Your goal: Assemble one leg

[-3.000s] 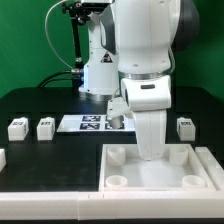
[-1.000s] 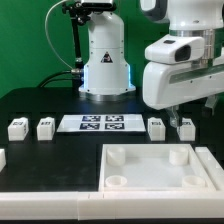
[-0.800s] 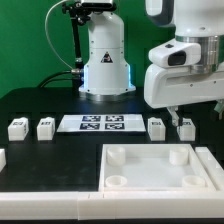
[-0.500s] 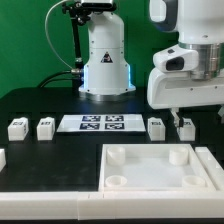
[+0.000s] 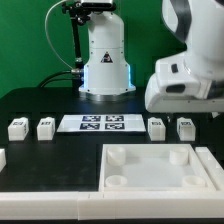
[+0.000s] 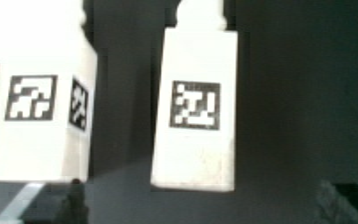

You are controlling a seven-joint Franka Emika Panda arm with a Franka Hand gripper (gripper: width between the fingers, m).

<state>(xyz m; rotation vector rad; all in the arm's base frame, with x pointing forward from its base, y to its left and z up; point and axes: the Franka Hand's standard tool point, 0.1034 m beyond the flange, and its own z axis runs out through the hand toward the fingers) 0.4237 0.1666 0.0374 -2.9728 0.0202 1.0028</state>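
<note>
The gripper grabs the white leg by its tagged body (image 5: 186,131) (image 6: 195,110) next, which keeps the leg's round end free for a corner socket.
Four small white legs with tags stand on the black table in the exterior view: two on the exterior view's left (image 5: 17,127) (image 5: 45,127) and two on its right (image 5: 155,127) (image 5: 185,127). The arm's white hand (image 5: 190,85) hangs over the two right legs, and its fingers are hidden there. In the wrist view one leg (image 6: 197,105) lies centred ahead of my gripper (image 6: 202,205), with a second leg (image 6: 34,110) beside it. The dark fingertips (image 6: 60,200) stand wide apart at the frame's corners. The gripper is open and holds nothing.
The marker board (image 5: 100,122) lies between the leg pairs. A large flat white tray-like piece with round corner sockets (image 5: 160,158) fills the front. The robot base (image 5: 105,65) stands at the back. A white part shows at the left edge (image 5: 2,158).
The arm has left the tray-like piece and moved to the exterior view's right, over the two right legs. In the last second it shifted further right and its fingers went out of sight.
</note>
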